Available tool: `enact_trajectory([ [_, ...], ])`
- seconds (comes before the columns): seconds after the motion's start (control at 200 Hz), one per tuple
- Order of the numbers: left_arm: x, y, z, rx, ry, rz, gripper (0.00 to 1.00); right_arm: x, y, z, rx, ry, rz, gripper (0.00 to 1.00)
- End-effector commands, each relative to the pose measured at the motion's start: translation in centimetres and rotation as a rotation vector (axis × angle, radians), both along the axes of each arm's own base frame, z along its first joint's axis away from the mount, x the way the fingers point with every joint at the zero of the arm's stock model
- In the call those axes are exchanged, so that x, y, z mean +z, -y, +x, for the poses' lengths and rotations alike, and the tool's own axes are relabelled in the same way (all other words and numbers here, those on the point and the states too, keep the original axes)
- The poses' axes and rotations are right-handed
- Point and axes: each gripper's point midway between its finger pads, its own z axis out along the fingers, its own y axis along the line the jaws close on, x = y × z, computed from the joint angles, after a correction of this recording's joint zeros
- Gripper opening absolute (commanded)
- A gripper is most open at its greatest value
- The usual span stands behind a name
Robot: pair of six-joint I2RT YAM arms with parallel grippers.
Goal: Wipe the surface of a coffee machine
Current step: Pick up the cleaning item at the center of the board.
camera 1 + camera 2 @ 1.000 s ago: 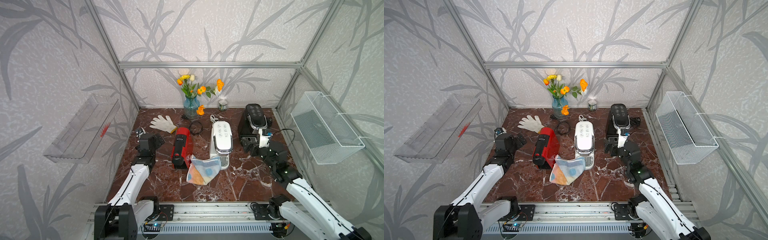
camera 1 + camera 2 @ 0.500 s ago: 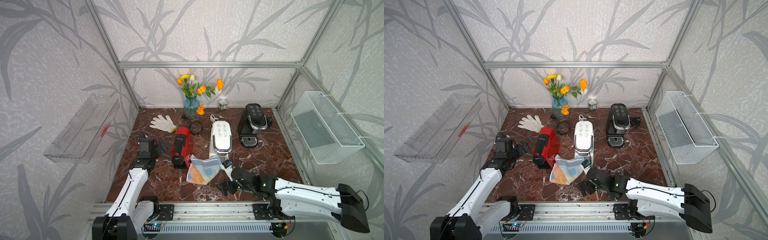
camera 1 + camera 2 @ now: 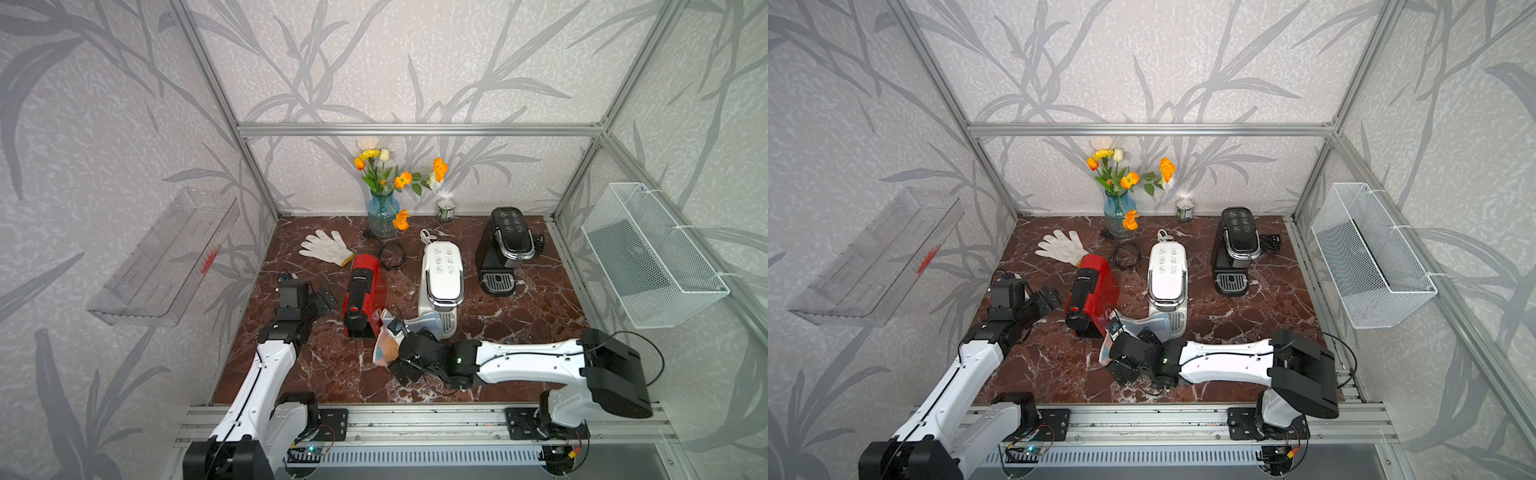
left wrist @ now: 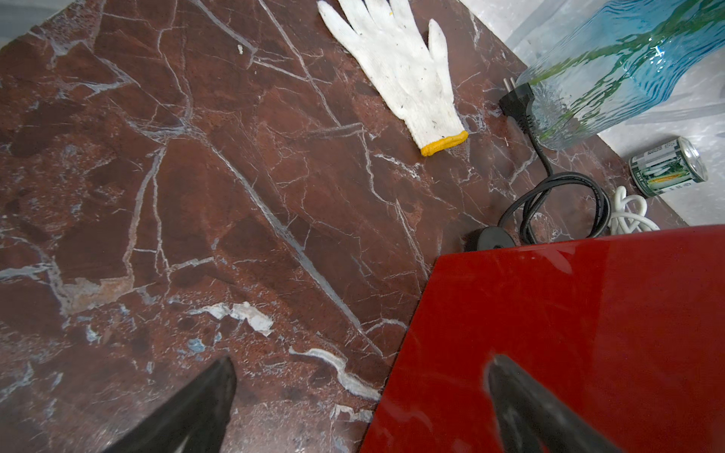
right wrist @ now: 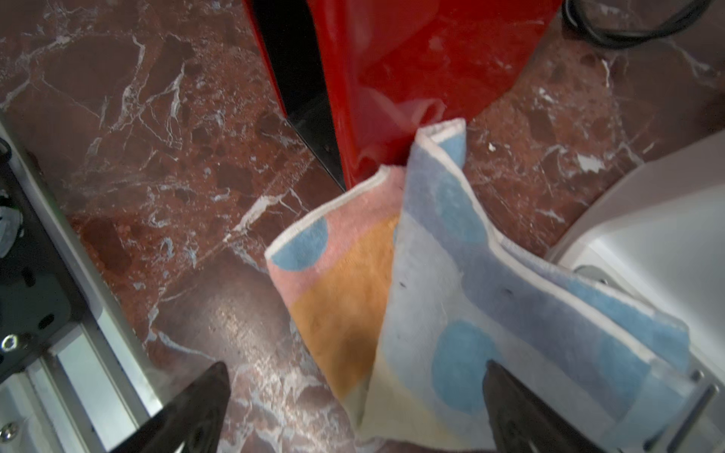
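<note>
The robot's right hand should grab the cloth by its middle fold next. The cloth's edges then stay loose to wipe the coffee machine's surface.
Three coffee machines stand on the marble table: a red one, a white one and a black one. A pastel cloth with blue dots lies crumpled between the red and white machines' fronts. My right gripper hovers low over the cloth, open, with cloth between its fingers but not pinched. My left gripper is open just left of the red machine, one fingertip in front of its glossy side.
Behind the machines lie a white glove, a coiled black cable, a blue flower vase and a small can. A wire basket hangs on the right wall, a clear shelf on the left. The metal rail borders the front.
My right arm swung from beside the black machine down to the front and then onto the cloth. My left gripper shifted a little toward the red machine.
</note>
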Motion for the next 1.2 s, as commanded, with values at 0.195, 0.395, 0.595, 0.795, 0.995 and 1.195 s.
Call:
enact_trajectory([
  [0.195, -0.3, 0.0, -0.5, -0.006, -0.007, 0.007, 1.00, -6.1, -0.5, 2.4, -0.007, -0.113, -0.071, 0.88],
  [0.395, -0.3, 0.0, -0.2, -0.008, -0.002, 0.008, 1.00, -8.4, 0.9, 3.8, -0.017, -0.118, -0.163, 0.66],
  [0.595, -0.6, 0.0, -0.1, -0.007, -0.007, 0.008, 0.99, -7.7, 0.7, 4.1, -0.003, -0.144, -0.121, 0.17],
  [0.795, -0.8, -0.1, 0.2, 0.000, -0.003, 0.006, 1.00, -3.2, -0.5, 4.7, 0.024, -0.079, -0.026, 0.05],
  [0.995, -1.8, -0.4, 0.2, 0.016, -0.014, 0.015, 1.00, 4.2, -1.0, 4.9, 0.063, 0.031, 0.133, 0.04],
  [1.195, -2.5, -0.2, 0.8, 0.007, -0.023, 0.000, 1.00, 11.9, -1.2, 4.8, 0.121, 0.095, 0.315, 0.05],
])
